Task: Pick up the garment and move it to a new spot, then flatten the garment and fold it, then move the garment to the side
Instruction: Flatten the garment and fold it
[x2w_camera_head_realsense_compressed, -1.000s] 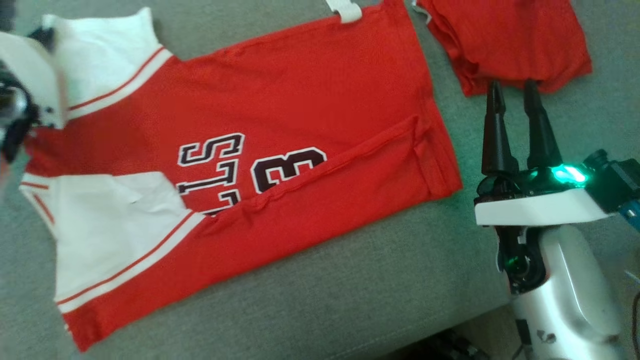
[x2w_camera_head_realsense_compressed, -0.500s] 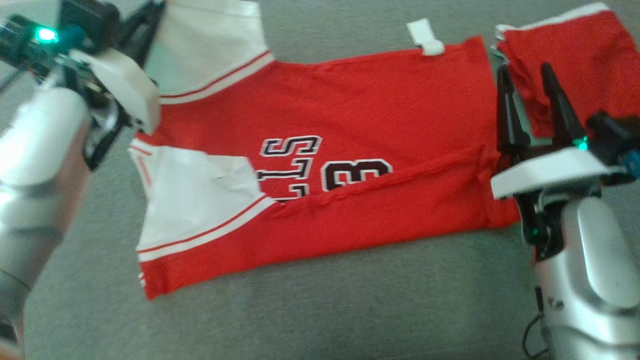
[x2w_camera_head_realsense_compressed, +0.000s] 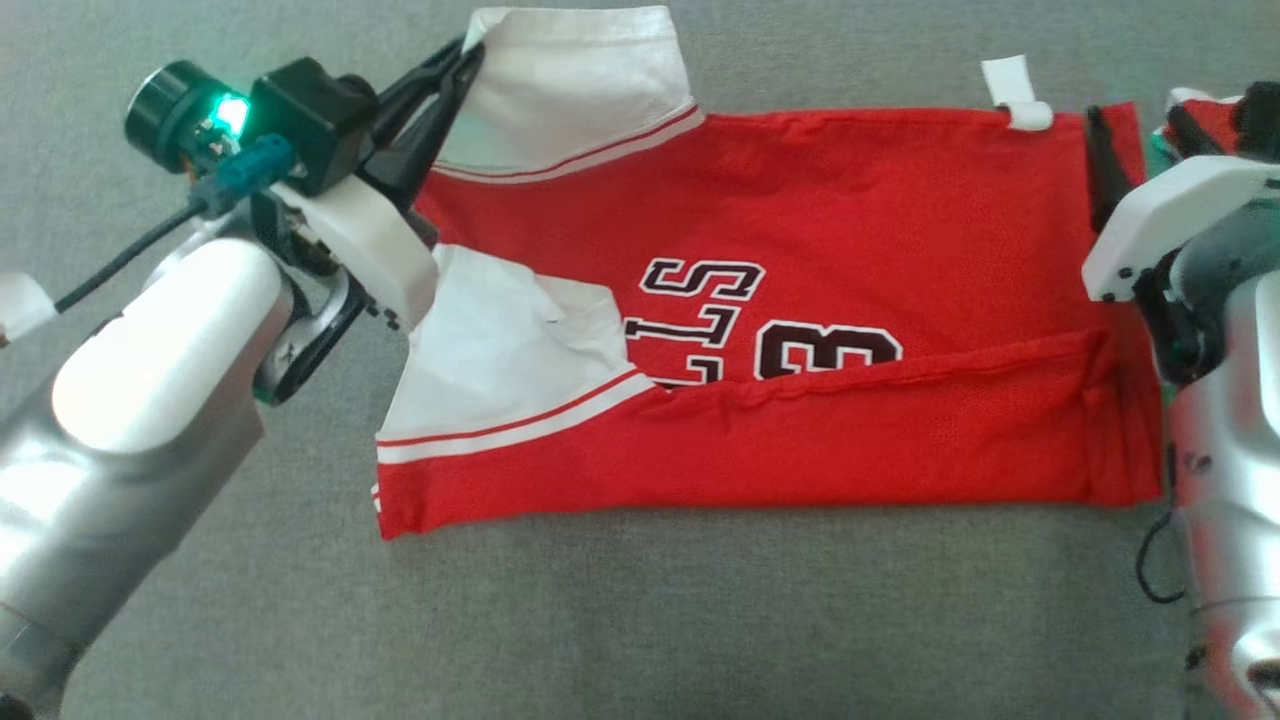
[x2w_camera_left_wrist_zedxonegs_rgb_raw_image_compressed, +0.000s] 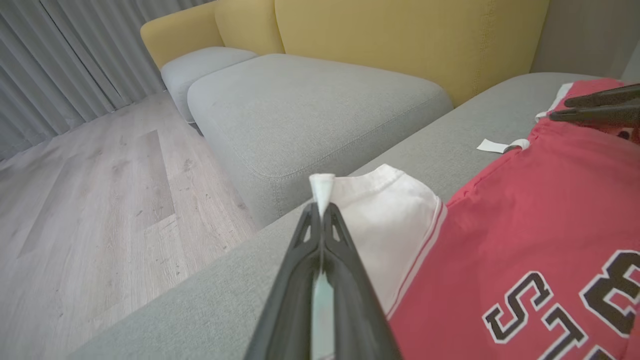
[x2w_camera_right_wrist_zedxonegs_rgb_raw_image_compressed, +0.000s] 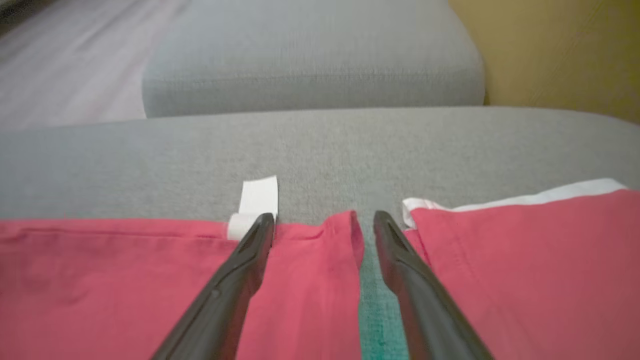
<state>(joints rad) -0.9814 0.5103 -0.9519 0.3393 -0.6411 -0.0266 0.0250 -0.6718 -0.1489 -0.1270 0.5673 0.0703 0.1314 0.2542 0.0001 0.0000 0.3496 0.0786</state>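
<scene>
I need to grab that raised corner (x2w_camera_right_wrist_zedxonegs_rgb_raw_image_compressed: 344, 227) in my right gripper next. A small fold stands up at the jersey's hem corner, and the rest of the jersey lies flat.
The garment (x2w_camera_head_realsense_compressed: 850, 230) is a red jersey with white sleeves and dark lettering, lying spread on a grey cushion with its near edge folded over. My left gripper (x2w_camera_head_realsense_compressed: 465, 55) is shut on the corner of the far white sleeve (x2w_camera_head_realsense_compressed: 570, 90). In the left wrist view the white cloth (x2w_camera_left_wrist_zedxonegs_rgb_raw_image_compressed: 321, 185) sticks out past the closed left gripper (x2w_camera_left_wrist_zedxonegs_rgb_raw_image_compressed: 321, 207). My right gripper (x2w_camera_head_realsense_compressed: 1135, 120) stands open at the garment's far right corner. In the right wrist view that red corner (x2w_camera_right_wrist_zedxonegs_rgb_raw_image_compressed: 320, 260) lies between the spread fingers of the right gripper (x2w_camera_right_wrist_zedxonegs_rgb_raw_image_compressed: 322, 222).
A second red garment (x2w_camera_right_wrist_zedxonegs_rgb_raw_image_compressed: 525, 260) with a white edge lies just right of the jersey. A white tag (x2w_camera_head_realsense_compressed: 1010, 90) sticks out from the jersey's far edge. Beyond the grey cushion (x2w_camera_head_realsense_compressed: 700, 620) are another grey seat (x2w_camera_left_wrist_zedxonegs_rgb_raw_image_compressed: 310, 105), a yellow backrest (x2w_camera_left_wrist_zedxonegs_rgb_raw_image_compressed: 400, 40) and wooden floor (x2w_camera_left_wrist_zedxonegs_rgb_raw_image_compressed: 100, 190).
The head camera has swung, shifting the whole picture to the right. My left arm has come fully into view, pinching the far sleeve. The right gripper has reached forward to the garment's far right corner.
</scene>
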